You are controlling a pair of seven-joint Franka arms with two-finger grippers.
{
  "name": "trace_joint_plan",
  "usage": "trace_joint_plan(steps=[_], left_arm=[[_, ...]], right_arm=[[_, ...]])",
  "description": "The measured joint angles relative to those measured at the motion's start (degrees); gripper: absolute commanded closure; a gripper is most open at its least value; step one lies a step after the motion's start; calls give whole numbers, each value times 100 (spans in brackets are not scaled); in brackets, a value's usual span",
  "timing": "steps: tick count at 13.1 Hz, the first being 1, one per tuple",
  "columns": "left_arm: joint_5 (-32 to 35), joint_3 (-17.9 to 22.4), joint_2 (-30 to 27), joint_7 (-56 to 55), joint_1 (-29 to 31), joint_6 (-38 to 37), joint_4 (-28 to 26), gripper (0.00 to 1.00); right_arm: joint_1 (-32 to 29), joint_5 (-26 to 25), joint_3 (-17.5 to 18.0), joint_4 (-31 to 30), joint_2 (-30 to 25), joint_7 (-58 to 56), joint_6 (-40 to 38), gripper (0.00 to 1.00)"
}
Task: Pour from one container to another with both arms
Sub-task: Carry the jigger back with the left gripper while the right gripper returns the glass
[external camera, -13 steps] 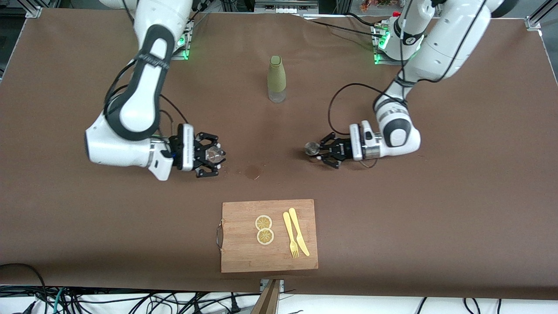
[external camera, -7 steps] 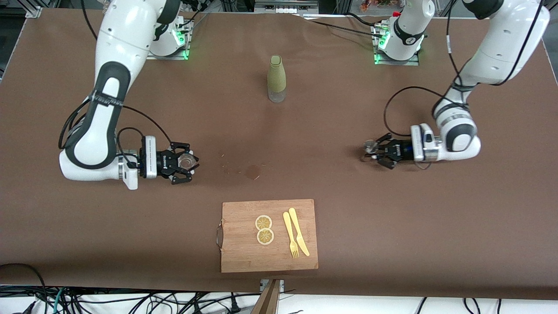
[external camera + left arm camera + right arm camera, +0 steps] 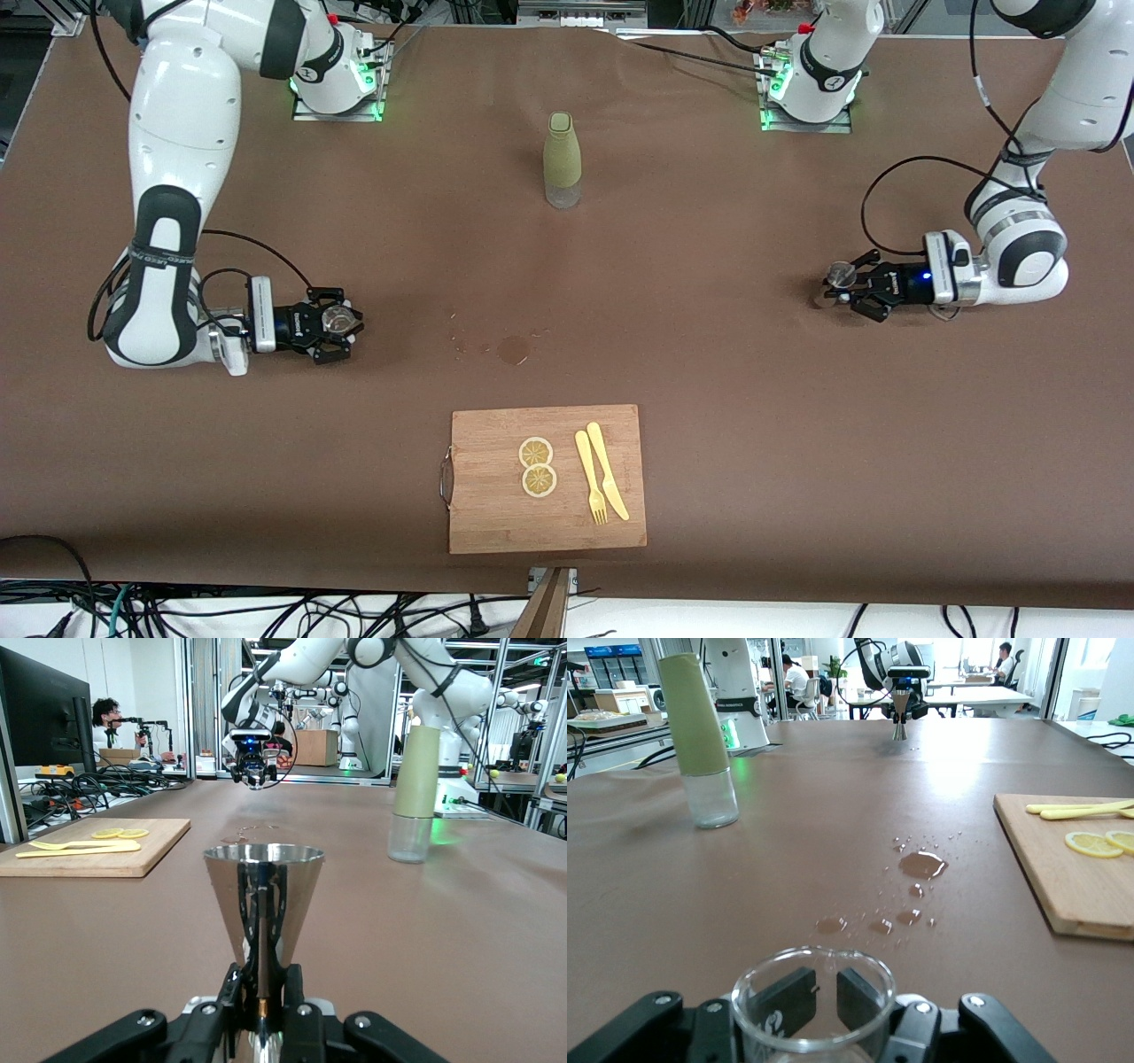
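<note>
My left gripper keeps hold of the metal cone cup [image 3: 838,274] [image 3: 263,881] for now, since the cup's base is above the brown tabletop and the cup would drop if I opened now. I should first lower the cup about 5 cm and move it about 6 cm sideways, away from my right arm, then let go.
My right gripper [image 3: 337,322] is low over the table toward the right arm's end, shut on a clear glass beaker [image 3: 336,315]. In the right wrist view the beaker [image 3: 755,992] stands upright and I see the pads [image 3: 864,992] through its wall. My left gripper [image 3: 841,283] is low over the left arm's end of the table. It is shut on the stem of a shiny metal cone cup [image 3: 838,274]. That cup [image 3: 263,881] stands upright, mouth up, above the left gripper [image 3: 263,997].
A green-sleeved bottle [image 3: 562,159] stands mid-table near the bases. A small wet puddle [image 3: 513,349] with droplets marks the brown cloth at the centre. Nearer the front camera lies a wooden cutting board [image 3: 487,496] with two lemon slices, a yellow fork and a knife.
Both arms have swung apart from the table's middle toward their own ends and the right one has dropped lower, each still holding its container. Bottle and board have not moved.
</note>
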Motion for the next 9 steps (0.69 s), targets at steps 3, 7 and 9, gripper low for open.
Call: trace_joint_plan(steps=[3,7,9], left_arm=[[240,5,209,87,397,-136,196,100],[264,140,801,201,473,-493,691,100],[264,176,1028,215,477,-585,917,100]], right_arm=[[-455,-74,214,8,316,-462,-2,79],[-537,-74,227,151,524,-516,-1,77],[-568,-73,227,180,545,-516,-1,75]])
